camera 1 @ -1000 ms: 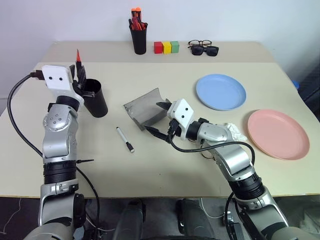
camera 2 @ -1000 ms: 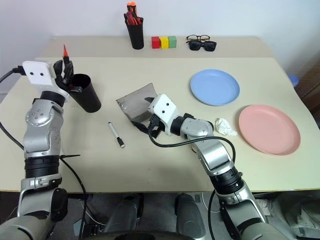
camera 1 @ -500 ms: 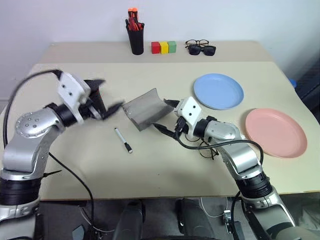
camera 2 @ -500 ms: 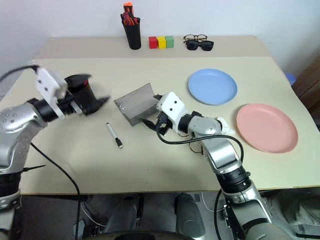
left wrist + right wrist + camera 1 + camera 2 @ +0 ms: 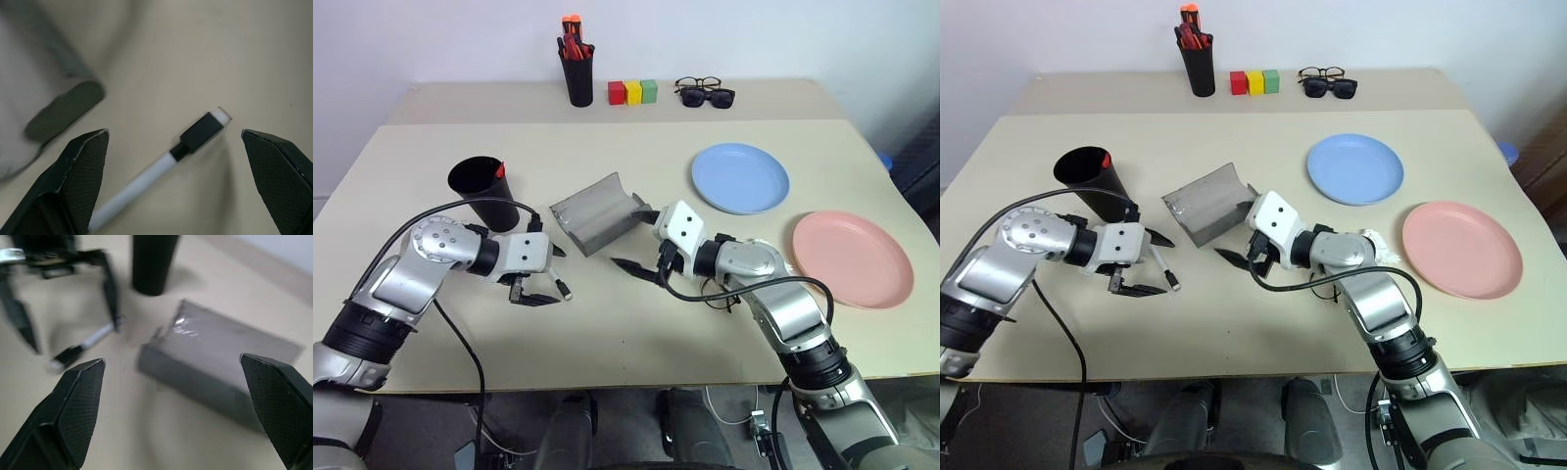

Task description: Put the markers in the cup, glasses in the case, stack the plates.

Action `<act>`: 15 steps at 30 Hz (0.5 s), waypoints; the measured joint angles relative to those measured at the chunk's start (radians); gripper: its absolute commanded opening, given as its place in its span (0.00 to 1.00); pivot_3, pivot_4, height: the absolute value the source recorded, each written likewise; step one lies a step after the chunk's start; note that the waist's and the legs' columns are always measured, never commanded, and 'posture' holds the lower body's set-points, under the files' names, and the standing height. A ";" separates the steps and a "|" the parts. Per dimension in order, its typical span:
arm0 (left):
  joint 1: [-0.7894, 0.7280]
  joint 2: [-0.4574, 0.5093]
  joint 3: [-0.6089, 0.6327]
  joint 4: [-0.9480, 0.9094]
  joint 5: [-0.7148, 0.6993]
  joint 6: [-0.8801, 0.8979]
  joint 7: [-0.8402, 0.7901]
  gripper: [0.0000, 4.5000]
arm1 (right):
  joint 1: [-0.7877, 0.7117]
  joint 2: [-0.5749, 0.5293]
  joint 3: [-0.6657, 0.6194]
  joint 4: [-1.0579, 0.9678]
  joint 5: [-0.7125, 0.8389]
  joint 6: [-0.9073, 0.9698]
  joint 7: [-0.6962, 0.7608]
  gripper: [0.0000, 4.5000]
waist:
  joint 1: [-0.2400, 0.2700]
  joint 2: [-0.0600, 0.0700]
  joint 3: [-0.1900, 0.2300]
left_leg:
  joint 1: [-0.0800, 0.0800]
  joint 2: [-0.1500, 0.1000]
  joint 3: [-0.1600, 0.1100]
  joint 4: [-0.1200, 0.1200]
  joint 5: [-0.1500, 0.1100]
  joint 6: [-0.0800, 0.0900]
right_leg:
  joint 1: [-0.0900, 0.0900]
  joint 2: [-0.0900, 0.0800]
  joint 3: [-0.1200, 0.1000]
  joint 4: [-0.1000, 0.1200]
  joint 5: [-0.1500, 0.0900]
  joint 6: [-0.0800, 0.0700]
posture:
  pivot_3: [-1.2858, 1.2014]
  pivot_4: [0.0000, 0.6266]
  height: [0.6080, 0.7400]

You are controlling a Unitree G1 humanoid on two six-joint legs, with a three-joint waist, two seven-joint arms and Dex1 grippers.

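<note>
My left fingers reach down beside the marker's black cap and white body, and closing now would catch the marker, so it is time to close.
The black cup (image 5: 485,193) stands at the left, with the red end of one marker (image 5: 499,171) poking out of it. The white marker with a black cap (image 5: 1163,269) lies on the table in front of the cup. My left gripper (image 5: 558,277) is open, low over that marker, one finger on each side of it (image 5: 195,137). The grey case (image 5: 597,211) lies open at the centre. My right gripper (image 5: 628,238) is open and empty just right of it. The wire glasses (image 5: 718,294) lie partly hidden under my right forearm. The blue plate (image 5: 740,178) and pink plate (image 5: 851,258) lie apart at the right.
At the back edge stand a pen holder (image 5: 578,73) with orange-capped pens, three coloured blocks (image 5: 628,92), and sunglasses beside a black-framed pair (image 5: 705,94). A crumpled white tissue (image 5: 1373,242) lies by my right forearm.
My left arm swung from above the cup down to the table, and its gripper opened over the white marker. The red-ended marker it held now sits in the cup. My right gripper drew back slightly.
</note>
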 measured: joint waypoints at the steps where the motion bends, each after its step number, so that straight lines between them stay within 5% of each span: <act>1: -0.008 -0.009 -0.009 0.024 0.011 -0.021 -0.019 0.88 | 0.014 -0.016 -0.001 -0.012 0.003 0.008 0.009 1.00 | -0.001 0.000 0.000 | 0.000 0.000 0.000 0.000 0.000 0.000 | 0.000 0.000 0.000 0.000 0.000 0.000 | 0.52 0.24 1.00; 9: -0.036 -0.054 -0.025 0.102 0.034 -0.094 -0.082 0.07 | 0.042 -0.032 -0.002 -0.062 0.003 0.039 0.011 1.00 | 0.001 0.000 0.000 | 0.000 0.000 0.000 0.001 0.000 0.000 | 0.000 0.000 0.000 0.001 0.000 0.000 | 0.52 0.24 1.00; 15: 0.029 -0.056 0.055 -0.007 -0.071 0.102 -0.057 0.02 | 0.041 -0.030 -0.002 -0.062 0.002 0.039 0.010 1.00 | -0.002 0.000 0.000 | 0.000 0.000 -0.001 0.001 0.000 0.000 | 0.000 0.000 0.000 0.002 0.000 0.000 | 0.52 0.24 1.00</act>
